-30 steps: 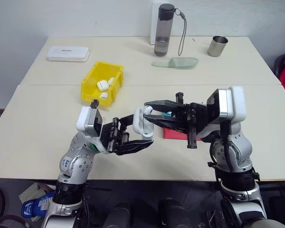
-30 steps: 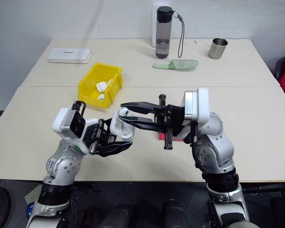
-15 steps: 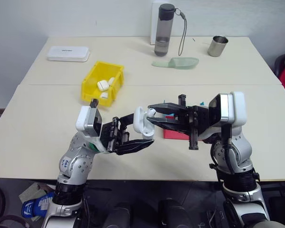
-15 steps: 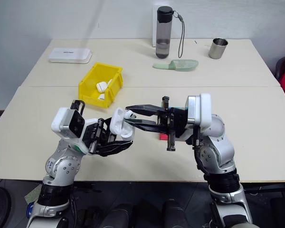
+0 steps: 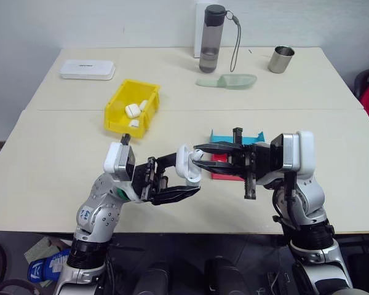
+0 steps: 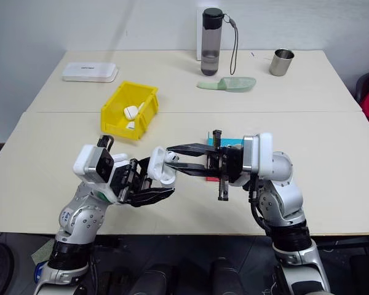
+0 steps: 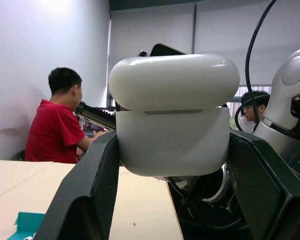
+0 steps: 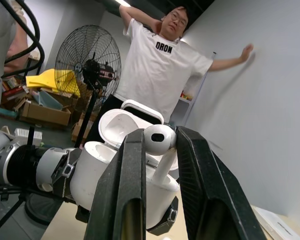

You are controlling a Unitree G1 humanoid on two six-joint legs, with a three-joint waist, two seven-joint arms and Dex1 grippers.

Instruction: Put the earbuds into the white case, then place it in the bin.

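It's time for the right gripper to open: the earbud's stem between its fingers points into the opening of the open case, so the earbud will slip down into the case once it's let go.
My left gripper [image 5: 189, 173] is shut on the white case [image 5: 187, 166], holding it above the table's front with its lid open. The left wrist view shows the case [image 7: 172, 130] squeezed between both fingers. My right gripper [image 5: 198, 157] reaches in from the right and is shut on one of the earbuds [image 8: 160, 140]. It holds the earbud's stem right at the mouth of the open case [image 8: 120, 165]. The yellow bin [image 5: 132, 109] stands on the table behind my left arm, with white cases lying inside.
A red-and-blue tray [image 5: 237, 137] lies under my right gripper. Farther back are a flat white box [image 5: 88, 68], a dark bottle [image 5: 212, 38], a green scoop [image 5: 227, 80] and a metal cup [image 5: 281, 59]. A person in a white T-shirt [image 8: 160, 70] stands beyond the table.
My right gripper has tipped and sunk a little, bringing the earbud lower onto the open case. The left gripper has kept still with the case.
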